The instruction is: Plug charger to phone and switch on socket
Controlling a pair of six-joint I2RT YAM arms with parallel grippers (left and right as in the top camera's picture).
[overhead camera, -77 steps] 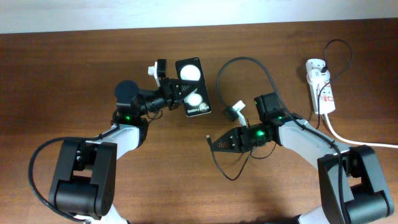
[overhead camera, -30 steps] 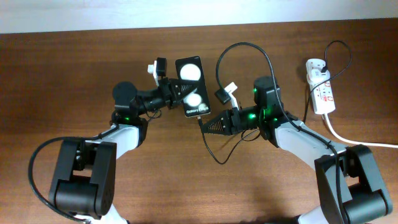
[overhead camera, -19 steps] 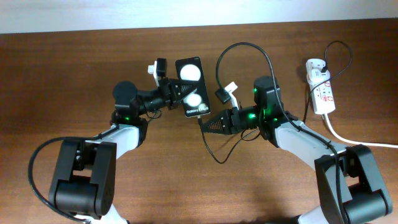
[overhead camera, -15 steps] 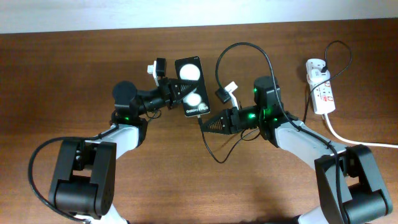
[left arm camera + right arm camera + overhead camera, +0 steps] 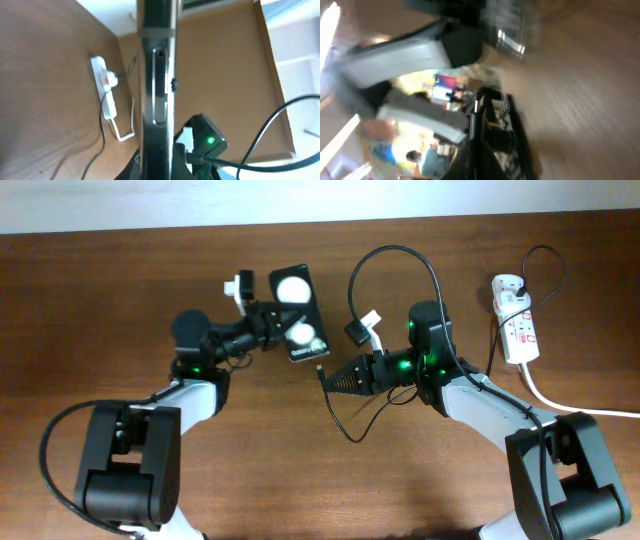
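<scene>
The plug end would fall to the table near the phone's raised lower end, but my right gripper should still let go of it next, then reach for it again from above.
The phone [image 5: 296, 314] is a black slab with two white glare spots, held tilted above the table by my left gripper [image 5: 272, 322], which is shut on its side. In the left wrist view the phone [image 5: 157, 85] shows edge-on between the jaws [image 5: 157, 167]. My right gripper [image 5: 335, 378] is shut on the charger's plug end [image 5: 321, 370], just below the phone's lower end; I cannot tell if they touch. The black cable [image 5: 400, 255] loops back to the white socket [image 5: 514, 320], which also shows in the left wrist view [image 5: 106, 89]. The right wrist view is blurred; the jaws [image 5: 479, 160] hold a dark plug.
The socket's thick white cord [image 5: 560, 402] runs off the right edge. Slack black cable [image 5: 350, 430] lies on the brown table in front of the right arm. The right arm's wrist with a green light [image 5: 207, 141] is to the right of the phone and slightly in front.
My left gripper has moved the phone left and slightly back, turning it. My right gripper, which had come up to the phone's lower end earlier, has hardly moved in the last second.
</scene>
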